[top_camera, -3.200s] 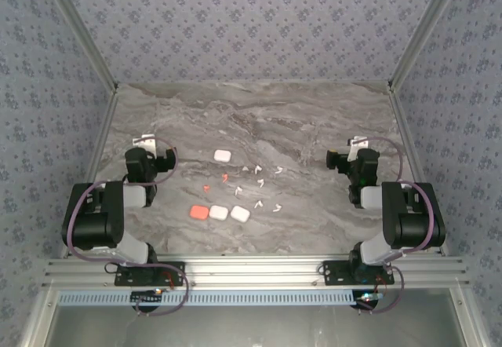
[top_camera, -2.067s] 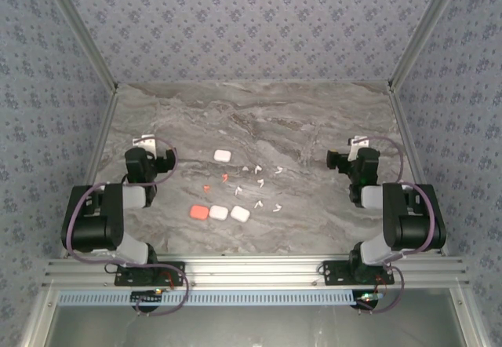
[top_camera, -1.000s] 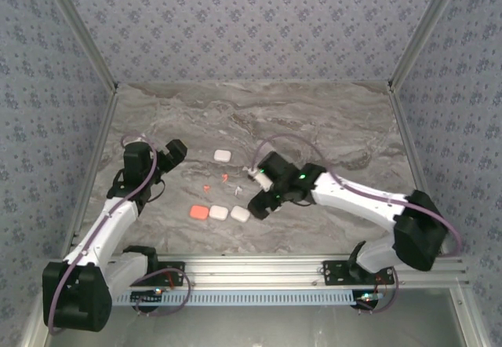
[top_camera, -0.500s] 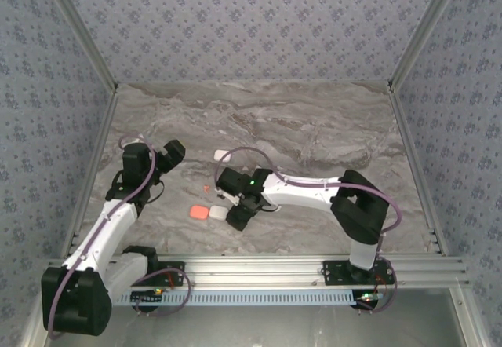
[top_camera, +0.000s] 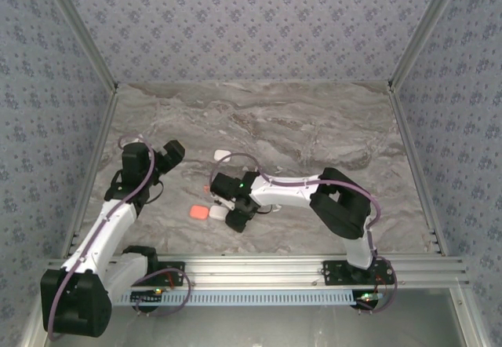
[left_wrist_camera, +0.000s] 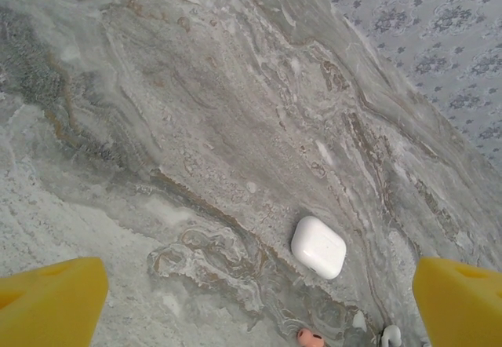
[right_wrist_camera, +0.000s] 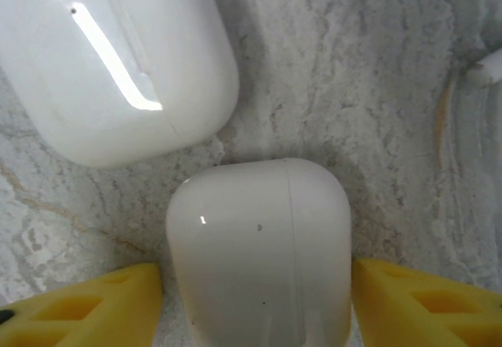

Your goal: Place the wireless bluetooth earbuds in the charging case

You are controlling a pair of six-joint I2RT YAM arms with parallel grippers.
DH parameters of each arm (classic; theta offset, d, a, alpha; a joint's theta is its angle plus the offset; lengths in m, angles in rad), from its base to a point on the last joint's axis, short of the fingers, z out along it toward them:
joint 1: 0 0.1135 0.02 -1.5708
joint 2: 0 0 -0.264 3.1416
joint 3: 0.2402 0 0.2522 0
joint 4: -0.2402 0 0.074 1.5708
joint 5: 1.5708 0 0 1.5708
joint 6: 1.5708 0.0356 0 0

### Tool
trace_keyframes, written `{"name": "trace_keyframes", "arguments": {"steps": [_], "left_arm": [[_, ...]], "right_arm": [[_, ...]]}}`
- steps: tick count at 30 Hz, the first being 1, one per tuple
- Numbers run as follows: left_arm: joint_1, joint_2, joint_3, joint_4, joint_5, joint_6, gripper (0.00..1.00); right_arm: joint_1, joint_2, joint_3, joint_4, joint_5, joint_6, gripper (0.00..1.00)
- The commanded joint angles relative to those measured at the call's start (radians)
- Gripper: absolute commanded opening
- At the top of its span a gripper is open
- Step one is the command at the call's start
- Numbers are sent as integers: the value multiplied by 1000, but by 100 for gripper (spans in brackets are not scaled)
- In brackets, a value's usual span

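Observation:
I should pick up the white case with my right gripper and then take it by its body with my left gripper, which leaves the lid to open so that the earbuds can go in.
My right gripper (top_camera: pixel 235 220) is down at the front row of charging cases. In the right wrist view a closed white case (right_wrist_camera: pixel 259 261) lies between its yellow fingers (right_wrist_camera: pixel 86 308), which stand open with slim gaps on either side. A second white case (right_wrist_camera: pixel 118 56) lies just beyond, and a white earbud (right_wrist_camera: pixel 490 68) pokes in at the right edge. My left gripper (top_camera: pixel 171 153) hovers open over the left of the table. Its view holds another white case (left_wrist_camera: pixel 318 246), a coral earbud (left_wrist_camera: pixel 310 337) and a white earbud (left_wrist_camera: pixel 391 335). My right arm hides most of the earbuds in the top view.
A coral case (top_camera: pixel 198 213) and a white case (top_camera: pixel 214 214) lie side by side left of my right gripper. A lone white case (top_camera: pixel 223 155) sits farther back. The marble table (top_camera: pixel 314 127) is walled by patterned panels, with a metal rail along the near edge.
My right arm swung from the right side across to the front row and came down over a white case. My left arm reached forward earlier and has barely moved since.

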Motion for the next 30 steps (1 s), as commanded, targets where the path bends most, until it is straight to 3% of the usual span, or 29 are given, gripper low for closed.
{"name": "trace_keyframes", "arguments": {"steps": [1,9,16,25,30], "left_arm": [[-7,-19,58,-26,-8,38,99],[-7,2,144,-56,85,101,99],[-31,80,279,-54,347,150,97],[-237,211,481,-81,609,241,90],[-342,276,548,-82,684,277,87]], "right_arm": [[4,1,8,-32,4,-6,60],[-29,-168,-61,14,50,-43,48],[-163,-463,-189,142,53,-214,45],[-376,-799,-317,409,-52,-475,43],[-409,-883,-343,481,-98,-559,43]]}}
